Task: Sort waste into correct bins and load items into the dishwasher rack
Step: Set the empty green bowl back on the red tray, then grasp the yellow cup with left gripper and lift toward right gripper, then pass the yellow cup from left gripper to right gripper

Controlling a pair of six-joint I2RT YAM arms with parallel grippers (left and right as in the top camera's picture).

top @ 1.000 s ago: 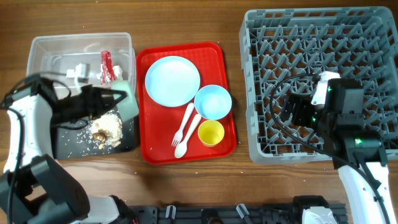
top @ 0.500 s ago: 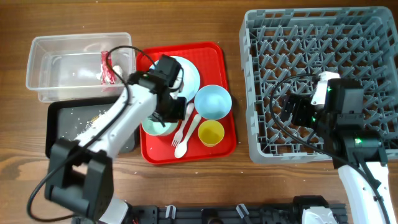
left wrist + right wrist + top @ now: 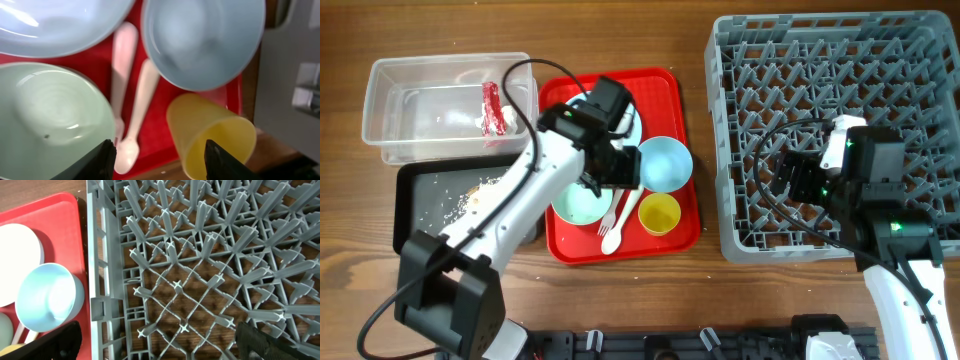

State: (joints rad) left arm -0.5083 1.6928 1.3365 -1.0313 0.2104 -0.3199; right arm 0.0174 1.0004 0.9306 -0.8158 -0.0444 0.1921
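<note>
The right gripper grabs the yellow cup (image 3: pixel 659 213) around its base end next, leaving the cup's rim free to load upside down into the dishwasher rack.
My left gripper (image 3: pixel 618 180) hovers open over the red tray, nothing between its fingers (image 3: pixel 105 161). The pale green bowl (image 3: pixel 576 204) (image 3: pixel 50 115) stands on the tray just left of it, free of the jaws. Around it lie the light blue plate (image 3: pixel 60 22), light blue bowl (image 3: pixel 662 163) (image 3: pixel 200 40), yellow cup (image 3: pixel 659 213) (image 3: pixel 210 131), white spoon (image 3: pixel 141 95) and fork (image 3: pixel 121 70). My right gripper (image 3: pixel 798 180) (image 3: pixel 160 345) hangs open above the grey dishwasher rack (image 3: pixel 840 60) (image 3: pixel 200 255), holding nothing.
The clear tub (image 3: pixel 390 105) at the back left holds the red sachet wrapper (image 3: pixel 494 106). In front of it the black tray (image 3: pixel 420 215) carries whitish rice scraps (image 3: pixel 475 197). The red tray (image 3: pixel 670 90) (image 3: pixel 45 215) lies between the bins and the rack.
My left arm swung from the black tray to the red tray with the pale green bowl, set it down there and opened. The right arm has not moved.
</note>
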